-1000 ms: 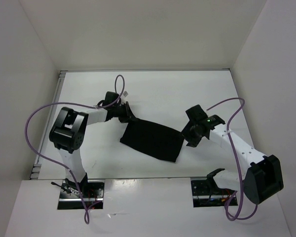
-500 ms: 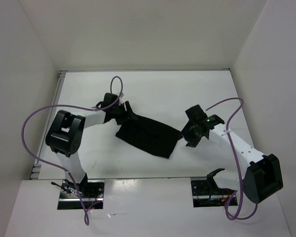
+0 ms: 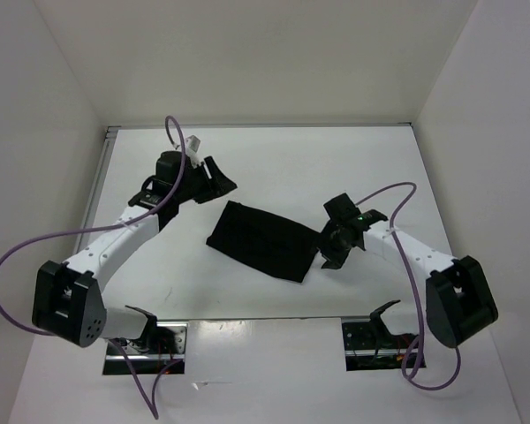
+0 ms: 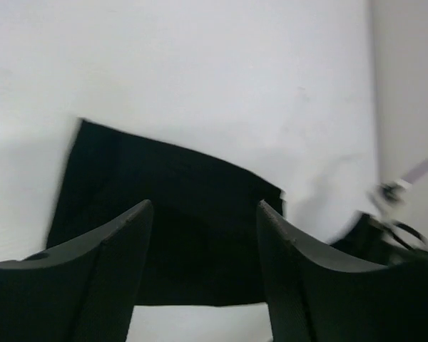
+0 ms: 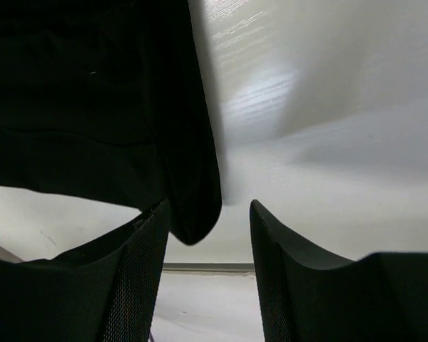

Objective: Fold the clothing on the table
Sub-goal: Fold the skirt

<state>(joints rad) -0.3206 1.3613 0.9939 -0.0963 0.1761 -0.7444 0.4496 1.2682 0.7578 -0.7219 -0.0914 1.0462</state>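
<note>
The right gripper grabs the black clothing (image 3: 263, 240) by the rounded corner (image 3: 299, 277) next, to fold it.
The black clothing (image 3: 263, 240) lies folded in a slanted rectangle on the white table (image 3: 291, 168). My left gripper (image 3: 223, 179) hovers open, up and to the left of the clothing's far left corner, apart from it. In the left wrist view the clothing (image 4: 171, 192) lies flat below the spread left gripper (image 4: 203, 210). My right gripper (image 3: 327, 247) sits open at the clothing's right edge. In the right wrist view a rounded corner of the clothing (image 5: 93, 92) reaches down between the fingers of the right gripper (image 5: 210, 210), beside the left one.
White upright walls (image 3: 477, 106) close in the table on three sides. Purple cables (image 3: 35, 252) loop off both arms. A metal rail (image 3: 95, 190) runs along the table's left edge. Two arm base plates (image 3: 146, 346) sit at the near edge.
My left gripper opened, let go of the clothing's left corner and drew back up and left. The clothing settled flatter and shifted slightly left. My right gripper edged toward its right edge.
</note>
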